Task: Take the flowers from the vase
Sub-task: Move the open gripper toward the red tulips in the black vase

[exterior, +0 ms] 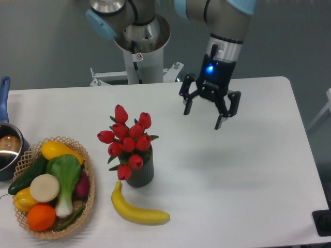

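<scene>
The flowers (125,138) need to be lifted out of the vase (140,172), so my gripper should grab them by their stems below the red buds next.
The flowers (125,138), a bunch of red tulip buds with green leaves, stand upright in the vase (140,172), a short dark ribbed cylinder left of the table's middle. My gripper (204,119) hangs in the air to the right of the flowers and a little farther back, tilted, its black fingers (219,122) spread open with nothing between them. It touches neither flowers nor vase.
A yellow banana (135,208) lies just in front of the vase. A woven basket (88,196) of vegetables and fruit sits at the front left. A blue-handled pot (8,150) is at the left edge. The arm's base (140,57) stands behind the table.
</scene>
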